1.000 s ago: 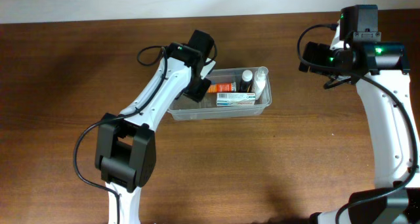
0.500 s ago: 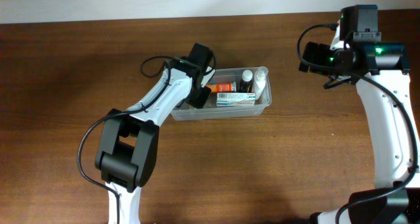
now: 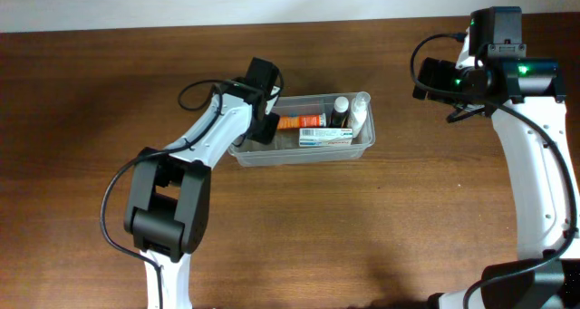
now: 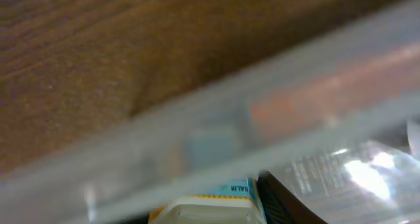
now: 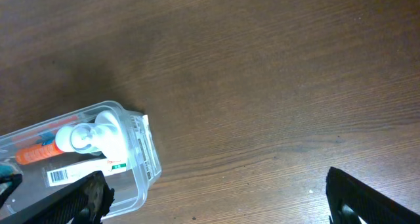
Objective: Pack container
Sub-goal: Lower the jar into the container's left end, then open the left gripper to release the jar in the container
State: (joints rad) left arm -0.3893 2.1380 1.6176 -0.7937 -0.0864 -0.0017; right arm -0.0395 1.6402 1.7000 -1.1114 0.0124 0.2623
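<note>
The balm jar (image 4: 220, 199) is between the fingers inside the container (image 4: 308, 175), below the container's far rim, so it is now time for my left gripper to release it.
The clear container (image 3: 272, 153) lies mid-table with an orange tube (image 3: 304, 121), a white box (image 3: 326, 137), a dark bottle (image 3: 340, 110) and a white bottle (image 3: 358, 114) inside. My left gripper (image 3: 267, 126) is at its left end, tilted down into it. In the left wrist view the blurred container rim (image 4: 295, 99) crosses close up, and a small balm jar (image 4: 210, 207) sits at the jaws against a dark finger (image 4: 282, 198); the gripper looks shut on it. My right gripper (image 5: 226, 204) is open and empty, above bare table right of the container (image 5: 138, 165).
The right arm (image 3: 489, 73) hovers at the far right of the brown wooden table, well apart from the container. Bare wood surrounds the container on all sides.
My left wrist has swung left and lower, from over the container's left part to its left end. The right arm has not moved.
</note>
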